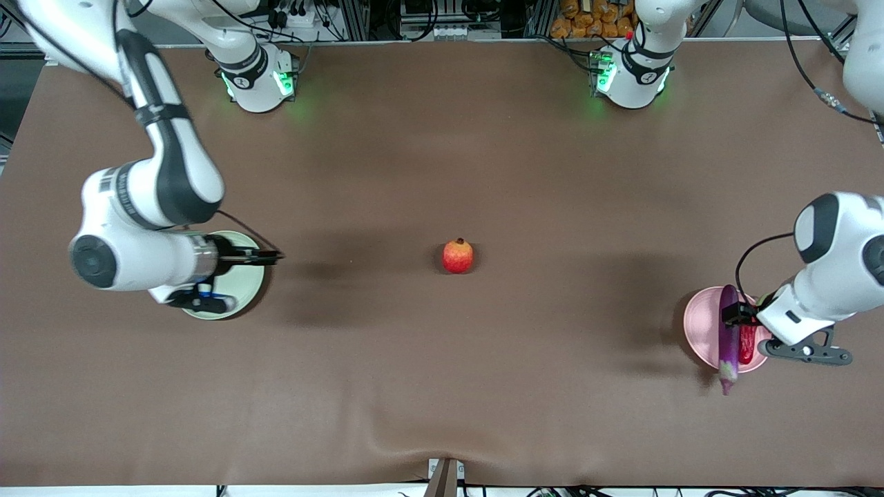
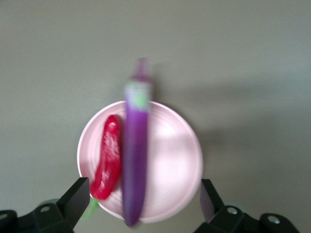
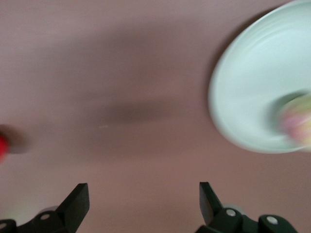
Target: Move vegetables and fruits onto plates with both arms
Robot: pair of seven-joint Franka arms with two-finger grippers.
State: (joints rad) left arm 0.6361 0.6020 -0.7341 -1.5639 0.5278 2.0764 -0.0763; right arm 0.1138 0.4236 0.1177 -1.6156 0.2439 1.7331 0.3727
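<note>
The right gripper takes the red pomegranate by its round body (image 3: 3,146) next, to put it on the pale green plate (image 3: 257,68).
The red pomegranate (image 1: 457,256) stands on the table's middle; it shows at the edge of the right wrist view (image 3: 2,145). The pale green plate (image 1: 252,276) lies toward the right arm's end and holds the peach (image 3: 297,120), which the arm hides in the front view. My right gripper (image 1: 266,257) is open and empty over the plate's rim and the cloth (image 3: 143,191). The pink plate (image 1: 701,321) holds the purple eggplant (image 1: 727,338) and the red chili (image 1: 747,344) side by side. My left gripper (image 1: 737,314) is open and empty above them (image 2: 143,189).
A brown cloth (image 1: 442,386) covers the table, with a fold near the front edge. The eggplant's pale stem end (image 2: 141,80) sticks out over the pink plate's rim (image 2: 192,141). The arm bases (image 1: 259,83) stand along the back edge.
</note>
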